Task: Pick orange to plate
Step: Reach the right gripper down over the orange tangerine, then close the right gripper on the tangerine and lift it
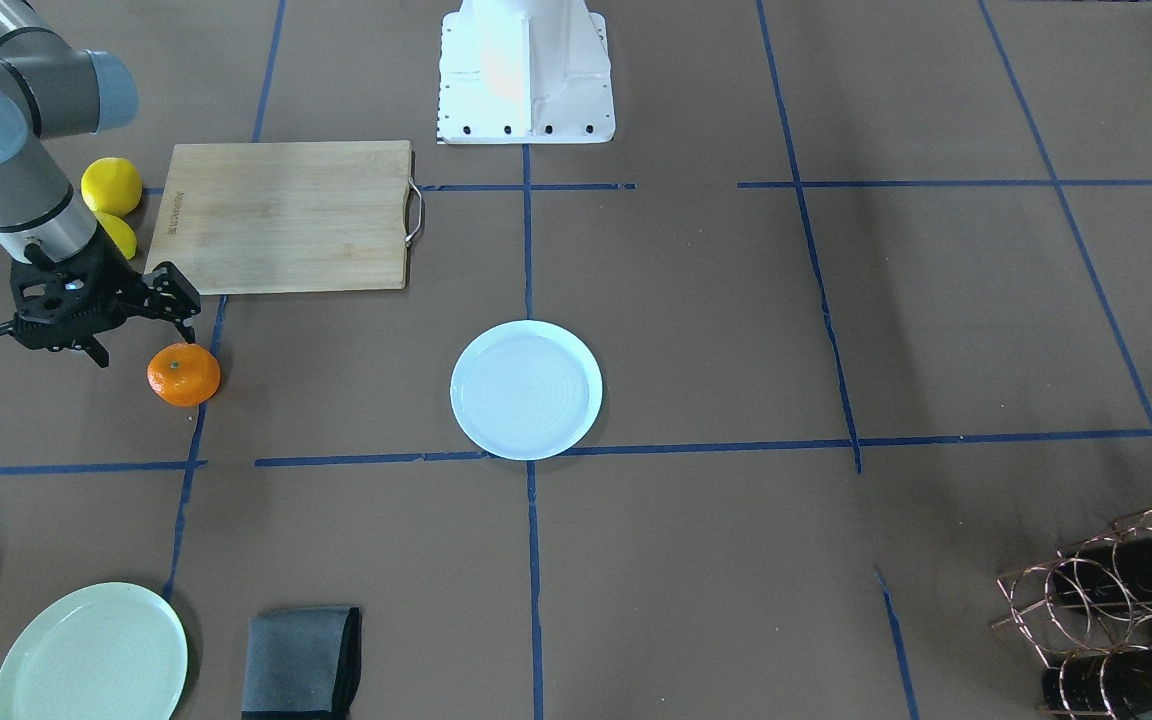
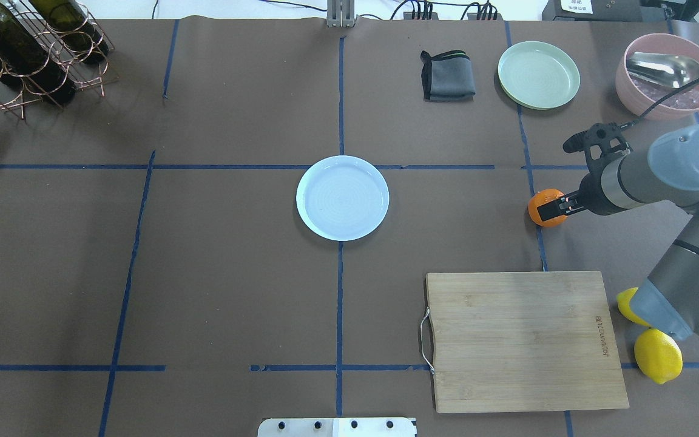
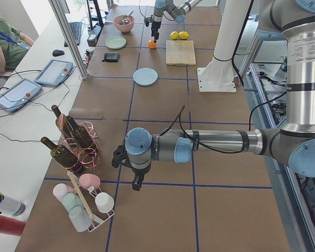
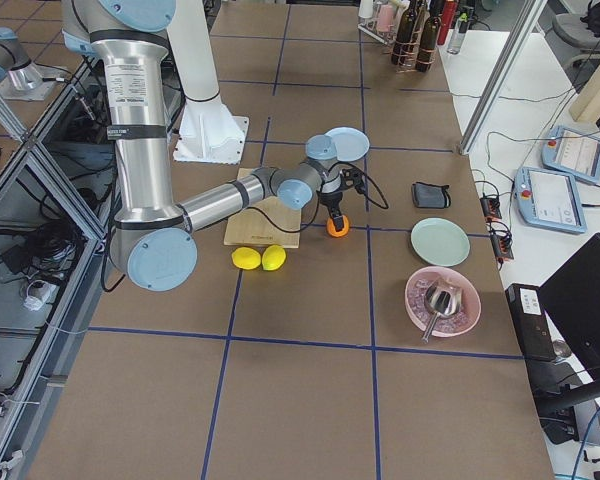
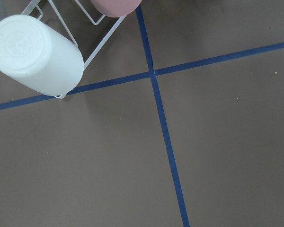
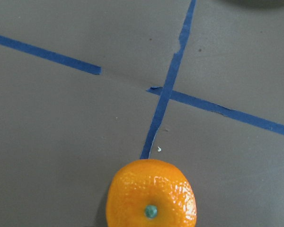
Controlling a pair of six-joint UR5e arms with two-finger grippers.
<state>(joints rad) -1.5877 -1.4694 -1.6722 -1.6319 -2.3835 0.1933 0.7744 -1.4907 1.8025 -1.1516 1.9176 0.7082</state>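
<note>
The orange should be picked up next by my right gripper around its rounded sides. It should then go on the pale plate.
The orange rests on the brown table at the robot's right, on a blue tape line. Its green stem dimple faces up in the right wrist view. My right gripper hangs just above it, open, with one finger over the fruit's edge in the overhead view. Nothing is held. The pale bluish-white plate lies bare at the table's centre, well to the left of the orange. My left gripper hovers far off near the cup rack; whether it is open or shut I cannot tell.
A wooden cutting board lies near the robot's side of the orange, with two lemons beside it. Beyond the orange are a pale green plate, a folded grey cloth and a pink bowl. A wine rack stands far left.
</note>
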